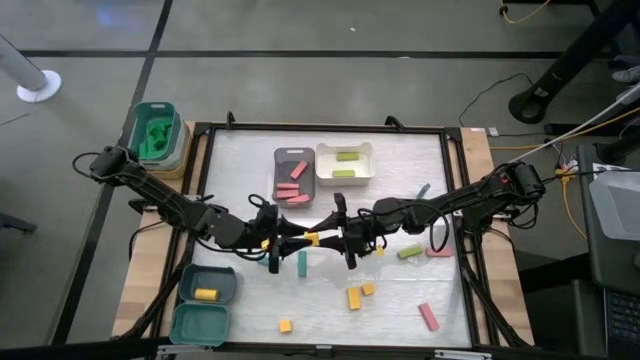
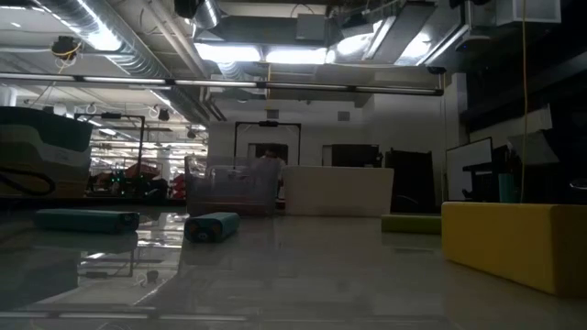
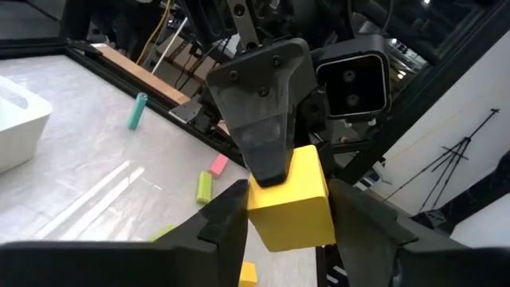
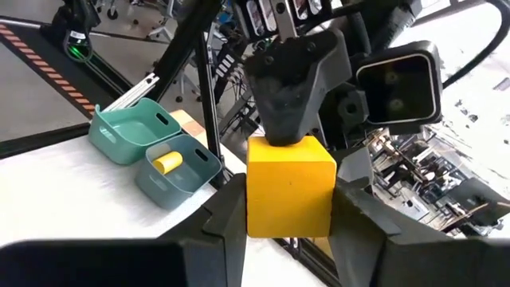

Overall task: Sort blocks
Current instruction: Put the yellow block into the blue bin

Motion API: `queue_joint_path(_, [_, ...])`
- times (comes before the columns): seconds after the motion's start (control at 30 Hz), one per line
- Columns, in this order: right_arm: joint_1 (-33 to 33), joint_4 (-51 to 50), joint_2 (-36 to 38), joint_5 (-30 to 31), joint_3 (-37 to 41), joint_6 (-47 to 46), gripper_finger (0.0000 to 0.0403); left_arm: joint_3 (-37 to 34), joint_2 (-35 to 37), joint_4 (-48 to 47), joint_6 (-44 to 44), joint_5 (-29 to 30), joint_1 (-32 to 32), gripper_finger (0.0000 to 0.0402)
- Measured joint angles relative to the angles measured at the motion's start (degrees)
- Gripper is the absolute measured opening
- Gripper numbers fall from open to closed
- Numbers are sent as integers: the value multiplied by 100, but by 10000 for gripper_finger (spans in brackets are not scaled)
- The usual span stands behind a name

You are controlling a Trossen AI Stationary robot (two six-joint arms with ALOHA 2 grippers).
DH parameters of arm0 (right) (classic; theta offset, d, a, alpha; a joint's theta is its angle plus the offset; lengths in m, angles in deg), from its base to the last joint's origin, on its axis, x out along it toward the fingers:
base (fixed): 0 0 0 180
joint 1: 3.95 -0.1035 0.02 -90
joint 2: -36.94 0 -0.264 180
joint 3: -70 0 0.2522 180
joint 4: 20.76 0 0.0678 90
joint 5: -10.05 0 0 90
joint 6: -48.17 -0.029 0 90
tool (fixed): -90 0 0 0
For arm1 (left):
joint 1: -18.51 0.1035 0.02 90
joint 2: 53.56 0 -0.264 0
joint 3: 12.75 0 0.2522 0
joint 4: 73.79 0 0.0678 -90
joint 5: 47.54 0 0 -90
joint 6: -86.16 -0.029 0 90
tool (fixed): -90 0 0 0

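My left gripper's fingers hold the cube around its sides and it would remain there, so it is now time for my right gripper to release the yellow cube [image 4: 288, 187].
A yellow cube [image 1: 312, 238] hangs above the table's middle, between my two grippers. My left gripper [image 1: 292, 241] reaches it from the left and my right gripper [image 1: 334, 238] from the right. Each is shut on the cube. In the left wrist view the cube [image 3: 288, 199] sits between my left gripper [image 3: 291, 231] fingers, with a right-gripper finger [image 3: 267, 119] on its top. The right wrist view shows the same cube [image 4: 288, 187] mirrored. Loose blocks lie on the table: teal [image 1: 302, 263], yellow [image 1: 354, 297], green [image 1: 410, 251], pink [image 1: 428, 316]. My left gripper pinches the yellow cube by two opposite side faces [image 3: 259, 214] between its two fingers [image 3: 223, 227], coming level from the table's left. The cube is lifted clear of the table. My right gripper pinches the same cube by its other pair of faces [image 4: 259, 209] between its fingers [image 4: 362, 227], level from the table's right and rolled a quarter turn against the left one. The left gripper's finger [image 4: 293, 88] lies on the cube's top in the right wrist view.
A grey tray [image 1: 293, 190] with pink blocks and a white tray [image 1: 345, 152] with green blocks stand at the far middle. A teal tray [image 1: 155, 110] sits at the far left. Two teal trays [image 1: 222, 275] [image 1: 200, 325] stand at the near left, one holding a yellow block. A black frame rims the table.
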Motion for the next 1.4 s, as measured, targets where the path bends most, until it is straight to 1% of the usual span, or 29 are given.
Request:
queue_joint_path(0.13, [-3, -15, 0, 0, 0, 225, 136, 0, 0, -16, 12, -98, 0, 126])
queue_joint_path(0.33, [-3, -49, 0, 0, -1, 293, 144, 0, 0, -25, -155, -173, 0, 124])
queue_joint_path(0.5, [-1, -105, 0, 4, -4, 114, 179, -2, -7, -52, -242, -175, 0, 124])
queue_joint_path(0.67, [-1, -111, 4, 198, -5, -268, 215, -2, -7, -50, -351, -175, -3, 124])
queue_joint_path(0.83, [1, -111, 4, 375, -7, -312, 248, -4, -7, -47, -393, -175, -4, 124])
queue_joint_path(0.93, [-8, -98, 8, 750, -7, -309, 258, -7, 38, -48, -648, -158, -2, 124])
queue_joint_path(1.07, [-84, -104, 84, 1654, -9, -445, 261, -7, 241, -73, -1076, -77, 2, 124])
queue_joint_path(1.13, [-100, -271, 167, 2105, -9, -597, 261, -7, 368, -227, -1264, -54, -8, 124])
queue_joint_path(1.23, [-150, -693, 348, 2578, -9, -909, 261, -9, 647, -630, -1433, 34, -11, 125])
queue_joint_path(1.3, [-209, -1141, 475, 2692, -11, -1259, 261, -4, 879, -1061, -1433, 59, -13, 125])
queue_joint_path(1.4, [-233, -1873, 651, 2671, -11, -2085, 261, -4, 1242, -2028, -1212, 43, -108, 125])
